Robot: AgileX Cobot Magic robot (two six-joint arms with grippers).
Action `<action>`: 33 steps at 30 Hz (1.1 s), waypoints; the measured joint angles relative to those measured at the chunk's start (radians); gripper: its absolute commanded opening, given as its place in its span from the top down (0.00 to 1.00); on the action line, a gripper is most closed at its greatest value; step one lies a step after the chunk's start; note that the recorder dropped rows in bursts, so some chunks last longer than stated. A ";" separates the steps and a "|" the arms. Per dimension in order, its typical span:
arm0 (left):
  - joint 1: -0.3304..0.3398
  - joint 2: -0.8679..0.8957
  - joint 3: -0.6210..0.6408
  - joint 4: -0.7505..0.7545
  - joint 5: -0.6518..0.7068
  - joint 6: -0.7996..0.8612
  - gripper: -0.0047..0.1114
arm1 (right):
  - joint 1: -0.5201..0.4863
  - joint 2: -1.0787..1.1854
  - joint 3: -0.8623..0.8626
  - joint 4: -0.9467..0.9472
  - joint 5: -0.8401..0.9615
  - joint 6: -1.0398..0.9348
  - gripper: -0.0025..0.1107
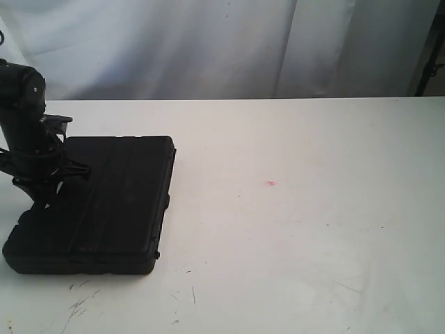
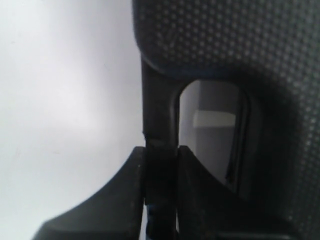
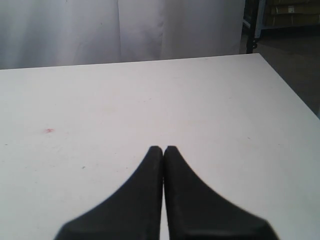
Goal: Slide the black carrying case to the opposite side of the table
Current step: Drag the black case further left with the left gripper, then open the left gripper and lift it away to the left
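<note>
My left gripper holds the case with the case's lower edge [image 1: 80,271] flat on the tabletop at its opposite side. The case would stay there, so my left gripper needs to let go of the case.
The black carrying case [image 1: 111,205] lies flat at the left of the white table [image 1: 299,209]. My left gripper [image 1: 47,198] reaches down at the case's left edge. In the left wrist view the left gripper [image 2: 161,150] is shut on the case's handle bar [image 2: 159,110], next to the dimpled case body [image 2: 225,35]. My right gripper [image 3: 163,148] is shut with nothing in it, hovering over bare table [image 3: 150,100]; it does not show in the exterior view.
A small red mark [image 1: 270,184] sits mid-table. Dark scuffs [image 1: 80,306] mark the front left. A white curtain [image 1: 208,42] hangs behind the far edge. Past the table's right edge are a dark floor and a stand [image 3: 255,30].
</note>
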 measured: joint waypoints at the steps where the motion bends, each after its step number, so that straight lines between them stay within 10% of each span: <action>1: 0.000 0.000 0.000 -0.002 -0.002 0.005 0.96 | 0.000 0.000 0.000 0.000 0.000 0.000 0.98; 12: 0.000 0.000 0.000 -0.004 -0.019 0.030 0.93 | 0.000 0.000 0.000 0.000 0.000 0.000 0.98; 23: -0.003 0.000 0.000 -0.005 -0.020 0.034 0.44 | 0.000 0.000 0.000 0.000 0.000 0.000 0.98; 33: 0.013 -0.109 0.000 -0.040 -0.037 0.032 0.55 | 0.000 0.000 0.000 0.000 0.000 0.000 0.98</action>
